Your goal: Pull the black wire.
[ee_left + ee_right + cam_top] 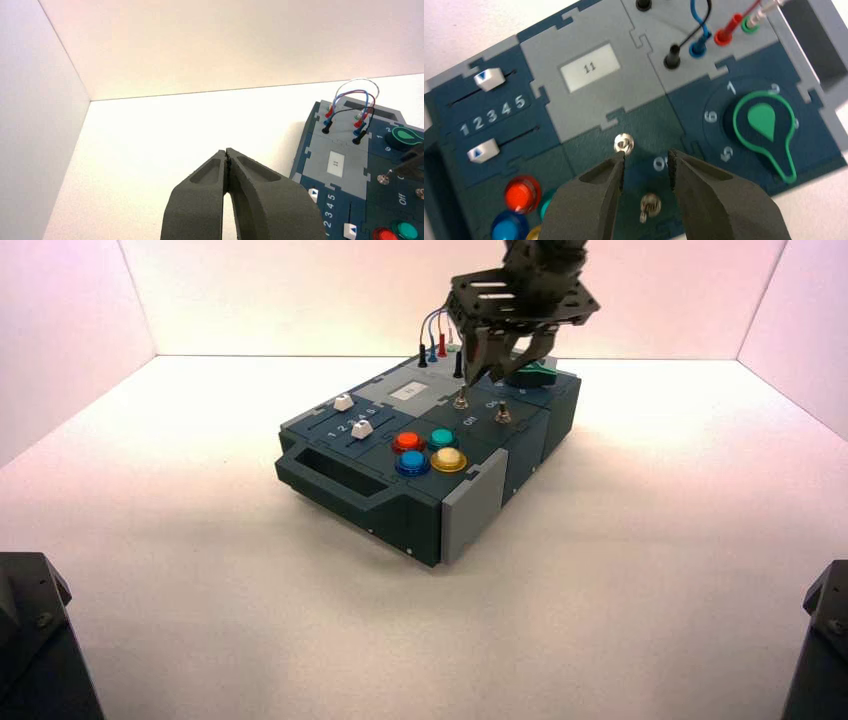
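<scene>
My right gripper grabs the black wire by its plug closest to the green knob next, to pull the wire from the box.
The black wire is plugged in at the box's back edge, with a second black plug beside the grey panel. From the left wrist view it arches between two black plugs, below the blue and red wires. My right gripper hangs open over the two metal toggle switches, short of the wire, with nothing between its fingers. In the high view it hovers over the box's back right, next to the black plug. My left gripper is shut and empty, well off to the box's side.
The dark blue box carries two white sliders, a display reading "11", a green knob, toggle switches and red, blue, green and yellow buttons. Blue and red plugs stand beside the black one.
</scene>
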